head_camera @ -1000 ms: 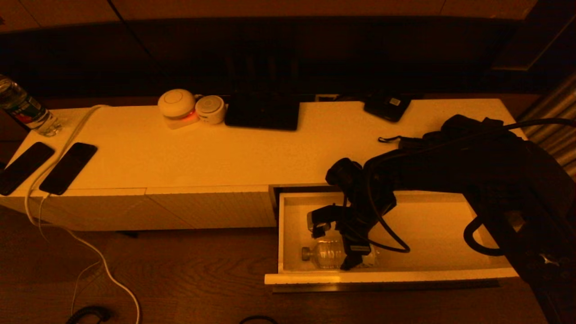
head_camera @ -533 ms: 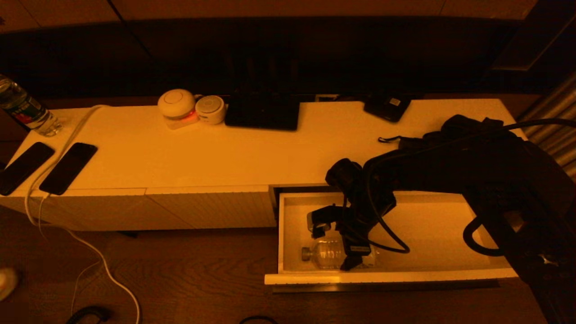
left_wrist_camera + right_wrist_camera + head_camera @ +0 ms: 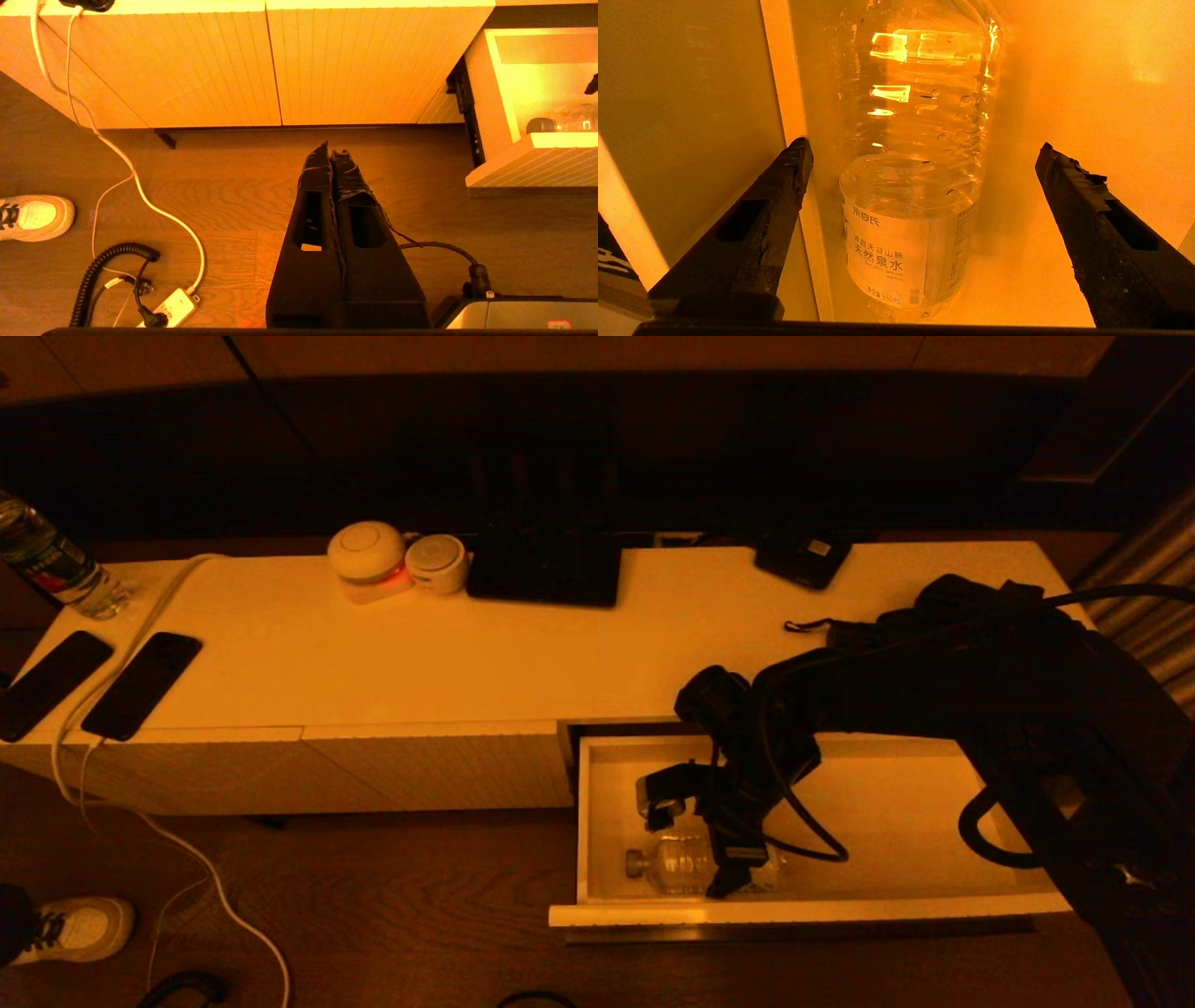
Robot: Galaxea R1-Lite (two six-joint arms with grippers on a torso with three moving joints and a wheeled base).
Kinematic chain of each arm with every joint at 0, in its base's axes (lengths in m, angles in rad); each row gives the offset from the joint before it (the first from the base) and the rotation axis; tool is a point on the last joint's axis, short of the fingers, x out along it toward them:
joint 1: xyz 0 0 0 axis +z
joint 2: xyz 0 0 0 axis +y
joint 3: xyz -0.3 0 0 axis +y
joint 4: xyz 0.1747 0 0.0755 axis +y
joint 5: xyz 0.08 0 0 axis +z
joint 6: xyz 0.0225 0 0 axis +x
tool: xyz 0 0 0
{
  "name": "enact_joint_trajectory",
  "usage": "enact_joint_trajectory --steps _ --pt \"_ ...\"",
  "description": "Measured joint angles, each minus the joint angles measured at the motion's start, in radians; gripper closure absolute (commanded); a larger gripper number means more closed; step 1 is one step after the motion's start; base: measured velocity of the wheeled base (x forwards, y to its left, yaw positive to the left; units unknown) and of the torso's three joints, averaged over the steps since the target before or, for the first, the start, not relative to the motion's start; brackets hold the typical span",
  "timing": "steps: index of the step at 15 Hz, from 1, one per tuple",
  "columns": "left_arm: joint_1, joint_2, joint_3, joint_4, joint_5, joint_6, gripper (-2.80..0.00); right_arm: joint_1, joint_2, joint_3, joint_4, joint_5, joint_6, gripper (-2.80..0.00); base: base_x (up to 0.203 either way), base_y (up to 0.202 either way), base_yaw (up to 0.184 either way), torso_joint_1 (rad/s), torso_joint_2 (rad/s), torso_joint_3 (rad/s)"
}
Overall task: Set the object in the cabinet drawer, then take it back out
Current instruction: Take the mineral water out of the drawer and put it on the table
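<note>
My right gripper's fingers reach beside the bottle's body (image 3: pixel 683 862) (image 3: pixel 915 168) near the drawer's bottom, so it is now time to close, and closing now would catch it.
The cabinet drawer (image 3: pixel 812 910) stands pulled out at the right of the white cabinet, its ribbed front (image 3: pixel 537 163) facing the floor side. A clear water bottle (image 3: pixel 677 863) with a white label lies on its side on the drawer's pale floor, close along the front wall, cap (image 3: pixel 541 126) toward the drawer's left end. My right gripper (image 3: pixel 733 863) reaches down into the drawer and is open, its two fingers straddling the bottle (image 3: pixel 915 186) with a gap on each side, not touching it. My left gripper (image 3: pixel 331 149) hangs shut over the wooden floor, holding nothing.
On the cabinet top are another water bottle (image 3: pixel 51 565), two dark phones (image 3: pixel 140 683), a white cable, two round devices (image 3: pixel 366 553) and a dark tablet (image 3: pixel 544 567). A white shoe (image 3: pixel 79 929) stands on the floor at left near a power strip (image 3: pixel 170 308).
A white shoe has come into view on the floor at lower left. My right gripper has stayed open over the bottle, almost still.
</note>
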Motion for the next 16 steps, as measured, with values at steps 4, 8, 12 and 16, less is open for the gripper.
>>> enact_joint_trajectory --steps 4,8,12,16 --pt "0.000 0.000 0.000 0.000 0.000 0.000 0.00 0.000 0.001 0.000 0.002 0.000 0.000 -2.80 0.000 0.000 0.000 0.000 0.00 0.000" --pt "0.000 0.000 0.000 0.000 0.000 0.000 0.00 0.000 0.001 0.001 0.006 -0.001 -0.001 0.00 0.000 0.000 0.000 0.000 0.00 0.000" --pt "0.000 0.000 0.000 0.000 0.000 0.000 0.00 -0.001 0.000 0.000 -0.001 -0.004 -0.002 0.00 0.000 0.000 0.000 0.000 0.00 0.000" --pt "0.000 0.000 0.000 0.000 0.000 0.000 0.00 0.000 -0.004 0.000 0.000 -0.003 -0.001 0.00 0.000 0.000 0.000 0.000 0.00 0.000"
